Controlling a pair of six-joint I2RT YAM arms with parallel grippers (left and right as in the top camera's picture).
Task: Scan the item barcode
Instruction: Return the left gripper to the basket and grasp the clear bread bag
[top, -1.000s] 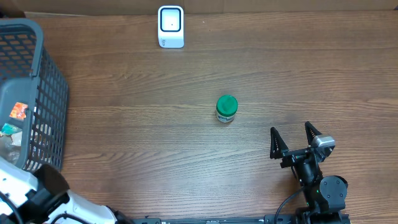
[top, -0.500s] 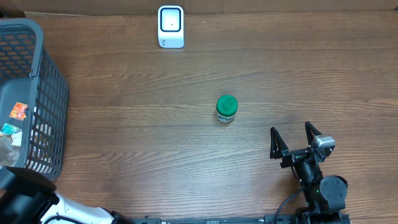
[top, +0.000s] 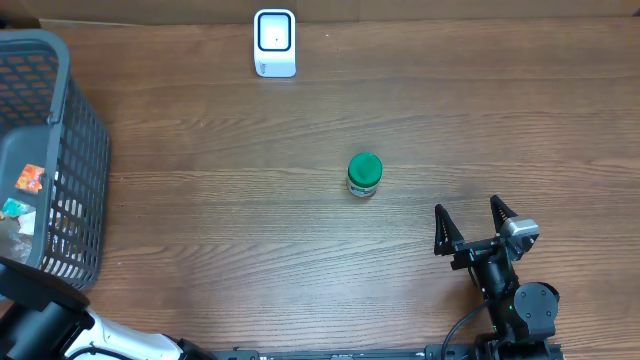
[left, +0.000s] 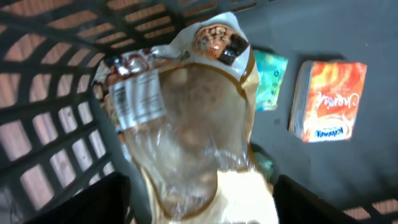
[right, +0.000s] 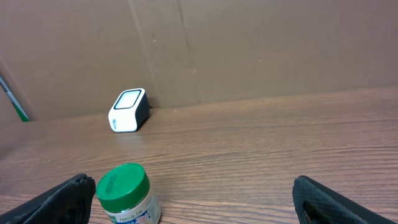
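My left gripper grabs the snack bag by its lower end (left: 204, 194) next, which leaves the white printed label (left: 138, 98) uncovered for scanning the bag's barcode.
In the left wrist view a clear snack bag (left: 186, 130) with a white printed label (left: 138, 98) lies inside the grey basket (left: 50, 124). My left gripper (left: 198, 199) is open, one dark finger on each side of the bag's lower end. The white barcode scanner (top: 275, 42) stands at the table's far edge, also in the right wrist view (right: 127, 111). A green-lidded jar (top: 364, 173) stands upright mid-table. My right gripper (top: 467, 210) is open and empty, short of the jar (right: 127, 193), which sits near its left finger.
The basket (top: 60, 150) fills the left side of the table. An orange packet (left: 329, 99) and a teal packet (left: 270, 78) lie on its floor. A brown cardboard wall (right: 249, 50) backs the table behind the scanner.
The left arm has shifted down and left at the overhead view's lower left corner. The right arm, jar and scanner have not moved.
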